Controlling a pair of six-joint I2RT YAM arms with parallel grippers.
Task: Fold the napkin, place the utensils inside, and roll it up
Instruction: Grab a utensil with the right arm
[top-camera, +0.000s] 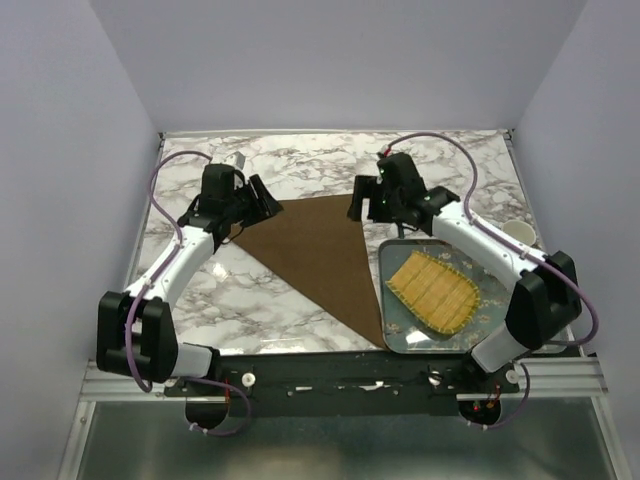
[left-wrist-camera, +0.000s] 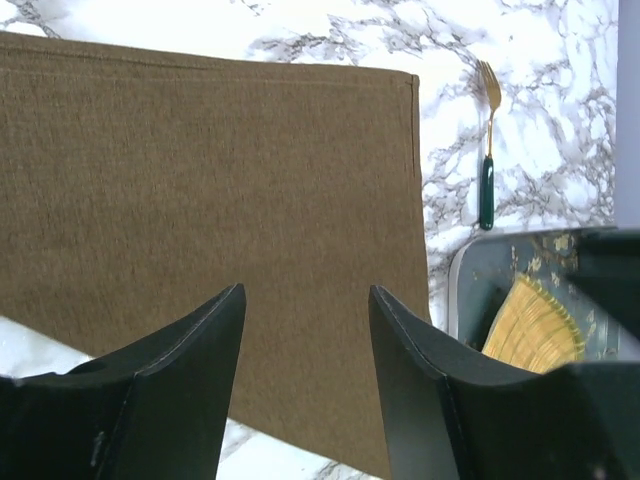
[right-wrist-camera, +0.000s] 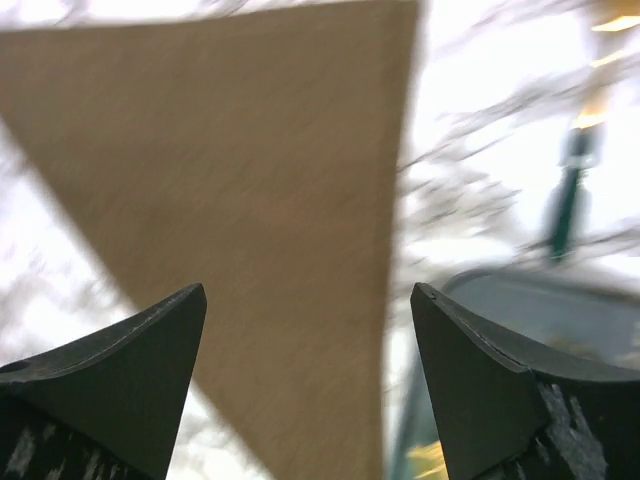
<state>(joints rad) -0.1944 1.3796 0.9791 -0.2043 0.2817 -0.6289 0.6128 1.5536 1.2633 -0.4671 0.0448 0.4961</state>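
To hand the fork to my left gripper, my right gripper should next grab the fork's teal handle near its gold neck, leaving the fork's tine end free.
The dark brown napkin lies flat on the marble table, folded into a triangle with its point toward the near edge. It also shows in the left wrist view and, blurred, in the right wrist view. My left gripper is open and empty above the napkin's far left corner. My right gripper is open and empty above the napkin's far right corner. The fork, gold tines and teal handle, lies on the marble beyond the tray; in the top view my right arm hides it.
A grey tray at the right of the napkin holds a yellow woven bamboo mat. A pale mug stands at the table's right edge. White walls close in the table on three sides.
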